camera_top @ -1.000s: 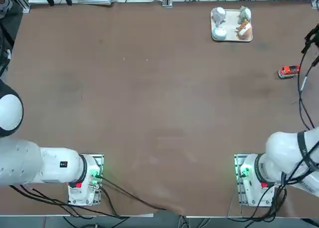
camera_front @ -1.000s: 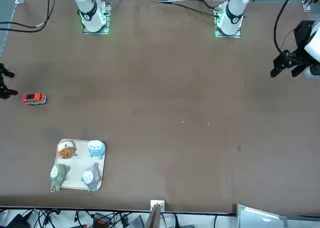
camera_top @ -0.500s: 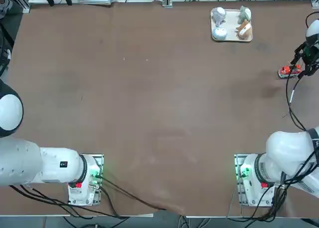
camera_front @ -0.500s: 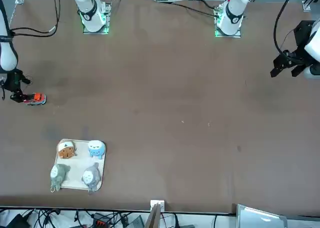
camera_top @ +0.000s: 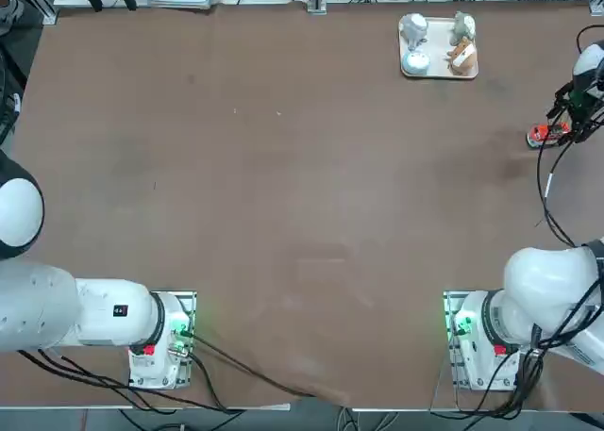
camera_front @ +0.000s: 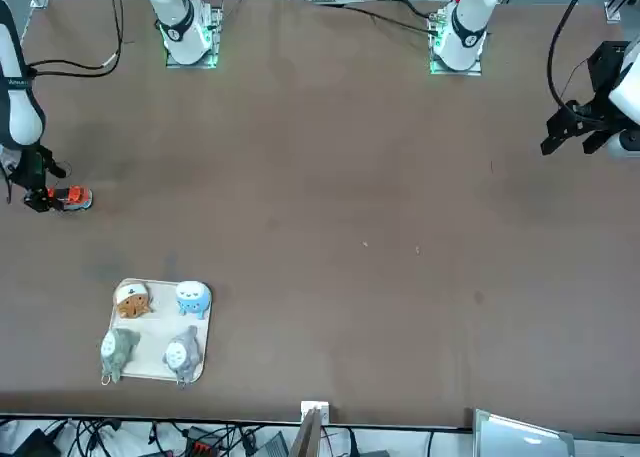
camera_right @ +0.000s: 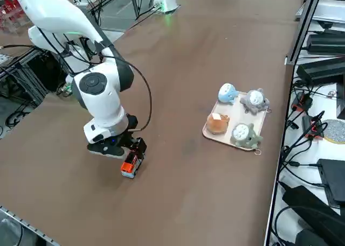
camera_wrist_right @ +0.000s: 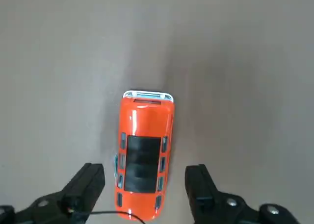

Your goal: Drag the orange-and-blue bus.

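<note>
The orange-and-blue bus is to be dragged. My right gripper should next grab it by its windowed sides beside the dark roof panel (camera_wrist_right: 143, 164).
The orange-and-blue bus (camera_top: 539, 136) stands on the brown table near its right edge, a small red-orange toy with dark windows (camera_wrist_right: 143, 153). My right gripper (camera_wrist_right: 143, 184) is down at the table and open, straddling one end of the bus. One finger (camera_wrist_right: 89, 184) stands on each side of it, with a gap to the bus body on both sides. From across the table the gripper (camera_front: 42, 198) shows just beside the bus (camera_front: 77, 198). In the right side view the bus (camera_right: 129, 167) pokes out below the gripper (camera_right: 134, 151).
A white tray (camera_top: 439, 46) with several small figurines sits at the far side of the table, a good way from the bus (camera_front: 155, 329). The table's right edge runs close behind the gripper. Cables lie beyond the far edge.
My right gripper came in from the table's right edge and lowered around the end of the bus. The bus itself has stayed where it was.
</note>
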Robot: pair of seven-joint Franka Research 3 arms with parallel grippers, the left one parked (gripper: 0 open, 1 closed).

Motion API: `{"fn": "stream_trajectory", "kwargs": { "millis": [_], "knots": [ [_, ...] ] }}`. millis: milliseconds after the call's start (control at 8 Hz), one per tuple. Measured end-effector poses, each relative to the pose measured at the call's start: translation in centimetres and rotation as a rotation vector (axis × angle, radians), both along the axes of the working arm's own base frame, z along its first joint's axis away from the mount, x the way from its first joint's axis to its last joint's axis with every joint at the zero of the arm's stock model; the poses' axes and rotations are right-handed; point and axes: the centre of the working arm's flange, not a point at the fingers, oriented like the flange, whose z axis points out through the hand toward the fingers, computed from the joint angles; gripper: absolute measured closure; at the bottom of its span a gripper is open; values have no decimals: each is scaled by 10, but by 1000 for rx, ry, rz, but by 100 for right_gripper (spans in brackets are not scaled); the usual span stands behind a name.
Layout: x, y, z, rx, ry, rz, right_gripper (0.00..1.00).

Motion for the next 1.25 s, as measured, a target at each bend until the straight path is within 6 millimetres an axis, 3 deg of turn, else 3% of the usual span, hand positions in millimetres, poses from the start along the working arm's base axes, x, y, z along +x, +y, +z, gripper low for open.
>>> {"fn": "stream_trajectory", "kwargs": {
  "millis": [750, 1000, 1250],
  "knots": [
    [-1, 0, -25, 7, 1, -6, 5],
    [0, 0, -26, 19, -12, -53, 26],
    [1, -1, -23, 23, -23, -106, 35]
  ]
}}
